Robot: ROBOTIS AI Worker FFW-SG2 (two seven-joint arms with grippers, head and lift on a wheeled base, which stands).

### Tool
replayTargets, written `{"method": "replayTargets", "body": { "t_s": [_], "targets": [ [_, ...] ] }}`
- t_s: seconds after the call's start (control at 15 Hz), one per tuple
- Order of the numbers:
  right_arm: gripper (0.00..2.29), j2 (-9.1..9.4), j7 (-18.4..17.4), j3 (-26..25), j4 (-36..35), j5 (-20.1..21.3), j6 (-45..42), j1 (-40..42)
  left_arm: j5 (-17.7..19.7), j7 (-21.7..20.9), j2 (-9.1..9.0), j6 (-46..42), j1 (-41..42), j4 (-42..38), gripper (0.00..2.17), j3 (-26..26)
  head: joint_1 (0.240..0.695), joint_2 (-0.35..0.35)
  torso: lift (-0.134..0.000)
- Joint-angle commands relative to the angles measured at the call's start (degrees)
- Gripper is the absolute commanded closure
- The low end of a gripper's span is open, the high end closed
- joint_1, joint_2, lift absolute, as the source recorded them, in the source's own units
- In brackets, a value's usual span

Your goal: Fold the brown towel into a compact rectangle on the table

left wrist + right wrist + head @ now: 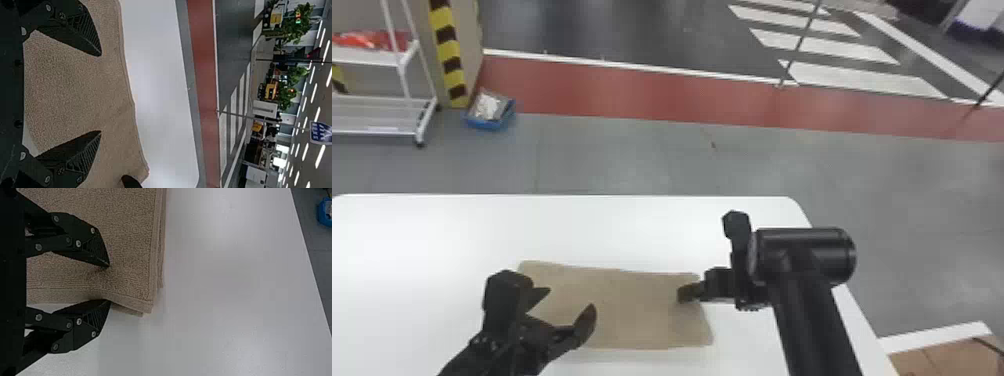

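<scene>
The towel's hem bunches up next to its corner and the rest is flat, so my right gripper should next pinch the towel by that puckered hem [692,289].
The brown towel [632,310] lies on the white table as a flat rectangle; in the right wrist view the towel [129,235] shows stacked layers along its edge. Over its left part is my left gripper [568,299], fingers apart. The left wrist view has the left gripper [101,93] spread above the towel [78,86], with nothing between its tips. At the towel's right edge stands my right gripper [688,293]. In the right wrist view the right gripper [109,284] is parted, one finger on the cloth, where it puckers slightly, the other just beside the edge.
The white table [632,230] stretches beyond and to the left of the towel, its right edge running beneath the right arm. On the floor past it are a blue bin [489,111] and a white rack [407,100]. A dark fingertip [131,182] shows near a towel corner.
</scene>
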Motion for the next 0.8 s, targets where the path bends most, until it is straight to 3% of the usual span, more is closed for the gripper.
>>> {"method": "replayTargets", "body": {
  "t_s": [0.0,0.13,0.73],
  "targets": [
    [1.25,0.00,0.4,0.1,-0.4,-0.2,-0.1,0.2,-0.1,0.0,0.00,0.0,0.1,-0.1,0.21,0.1,0.695,-0.277,0.000],
    [1.42,0.00,1.0,-0.2,-3.0,-1.3,0.2,1.4,-0.1,-0.1,0.00,0.2,0.4,-0.5,0.21,0.1,0.695,-0.274,0.000],
    [1.48,-0.52,3.7,-3.6,-9.0,-5.8,3.4,2.3,-0.1,-2.3,0.53,1.4,-0.4,1.2,0.22,0.8,0.695,-0.255,0.000]
  ]
}}
